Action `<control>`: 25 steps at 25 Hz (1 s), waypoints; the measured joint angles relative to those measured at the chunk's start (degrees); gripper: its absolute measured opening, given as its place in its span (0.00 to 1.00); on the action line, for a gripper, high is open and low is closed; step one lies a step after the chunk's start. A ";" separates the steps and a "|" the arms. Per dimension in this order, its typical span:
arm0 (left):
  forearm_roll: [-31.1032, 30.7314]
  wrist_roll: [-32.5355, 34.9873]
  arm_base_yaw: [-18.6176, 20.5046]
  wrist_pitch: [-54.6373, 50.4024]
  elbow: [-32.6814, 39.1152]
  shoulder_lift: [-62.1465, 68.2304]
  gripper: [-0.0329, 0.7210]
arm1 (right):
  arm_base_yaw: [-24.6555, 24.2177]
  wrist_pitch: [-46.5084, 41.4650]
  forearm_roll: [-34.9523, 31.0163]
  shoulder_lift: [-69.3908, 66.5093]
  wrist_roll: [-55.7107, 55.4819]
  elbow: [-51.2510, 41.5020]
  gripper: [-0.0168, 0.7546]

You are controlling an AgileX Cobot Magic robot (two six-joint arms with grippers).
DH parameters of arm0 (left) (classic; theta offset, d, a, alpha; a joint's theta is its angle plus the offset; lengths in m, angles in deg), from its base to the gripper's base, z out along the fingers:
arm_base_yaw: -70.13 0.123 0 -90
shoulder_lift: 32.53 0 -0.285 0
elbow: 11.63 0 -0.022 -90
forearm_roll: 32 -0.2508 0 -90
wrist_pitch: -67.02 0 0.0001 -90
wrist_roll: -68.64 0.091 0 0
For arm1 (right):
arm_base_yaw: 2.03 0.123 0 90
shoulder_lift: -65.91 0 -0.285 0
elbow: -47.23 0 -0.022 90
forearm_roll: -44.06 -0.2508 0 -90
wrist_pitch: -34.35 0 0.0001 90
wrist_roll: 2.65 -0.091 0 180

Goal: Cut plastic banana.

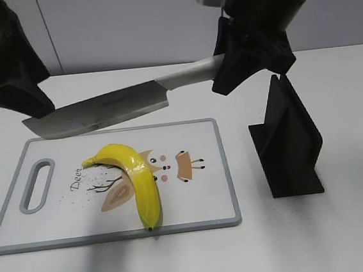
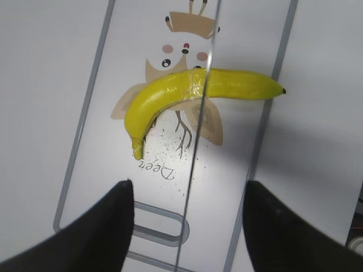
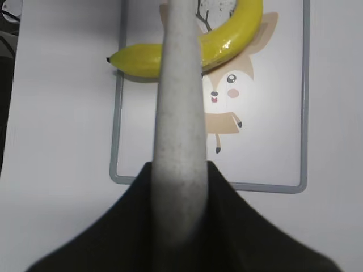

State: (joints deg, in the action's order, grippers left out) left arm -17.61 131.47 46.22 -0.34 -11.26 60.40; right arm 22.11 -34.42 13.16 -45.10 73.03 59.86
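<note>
I next need to grab the knife's blade by its tip end with my left gripper, so that the knife's cutting edge can be set to the banana.
The plastic banana lies whole on the white cutting board, its dark tip toward the front edge. My right gripper is shut on the grey handle of a large knife and holds the blade level in the air above the board's far edge. In the right wrist view the handle runs out from the jaws over the banana. My left gripper is at the blade's tip end. In the left wrist view its jaws are wide open, with the blade edge-on between them, above the banana.
A black knife stand stands on the table right of the board. The board has a handle slot at its left end. The white table lies bare in front and to the right.
</note>
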 joint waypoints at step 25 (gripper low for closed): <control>-2.41 1.31 -0.42 2.66 0.00 6.26 0.03 | 0.07 1.77 0.67 -4.95 0.56 0.64 0.27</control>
State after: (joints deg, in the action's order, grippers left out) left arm -20.02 132.77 45.80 2.32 -11.26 66.67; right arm 22.18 -32.65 13.84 -50.05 73.59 60.50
